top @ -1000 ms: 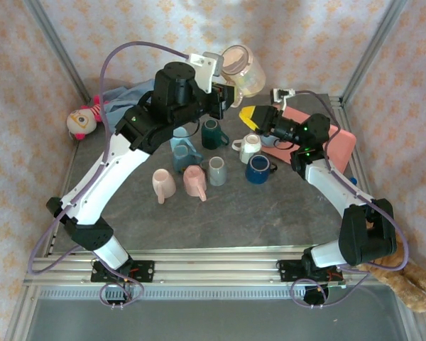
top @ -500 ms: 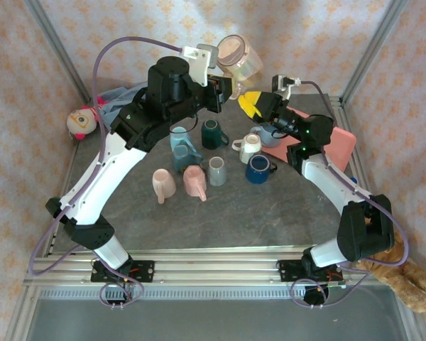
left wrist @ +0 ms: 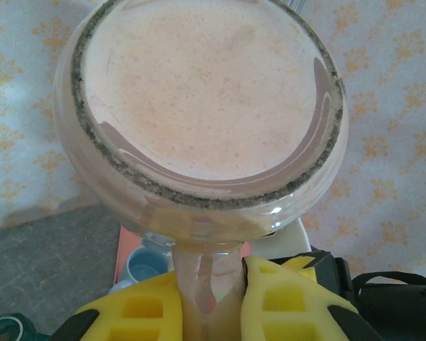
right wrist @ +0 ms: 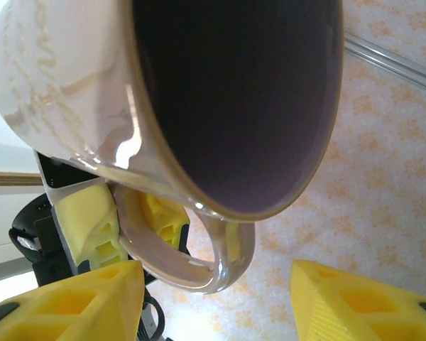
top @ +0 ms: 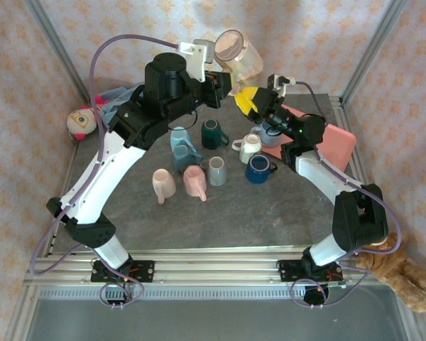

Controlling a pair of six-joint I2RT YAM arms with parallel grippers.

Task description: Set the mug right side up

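Note:
My right gripper needs to set the beige mug upright, so next it needs to grab its handle (top: pixel 237 86) (right wrist: pixel 221 264) from the side of the mug's opening and leave the mug's base free.
A glossy beige mug (top: pixel 238 55) hangs high over the back of the table, tilted with its mouth towards the right arm. My left gripper (top: pixel 229 77) is shut on its handle (left wrist: pixel 206 280); the left wrist view looks up at the mug's speckled base (left wrist: pixel 206 92) above my yellow fingers (left wrist: pixel 138 312). My right gripper (top: pixel 250 99) is open just right of the mug. In the right wrist view the dark mouth (right wrist: pixel 234 85) looms above, and the handle (right wrist: pixel 199 259) sits between my spread fingertips (right wrist: pixel 78 298), close to the left one.
Several mugs stand grouped mid-table: teal (top: pixel 213 133), light blue (top: pixel 181 145), pink (top: pixel 195 179), grey (top: pixel 216 170), white (top: pixel 250 147), navy (top: pixel 257 169). A pink board (top: pixel 339 142) lies at the right. A doll (top: pixel 82 121) and blue cloth (top: pixel 124 96) sit back left.
The left arm has lifted the mug higher and tipped it. The right gripper has risen and moved left, closing in on the mug's handle.

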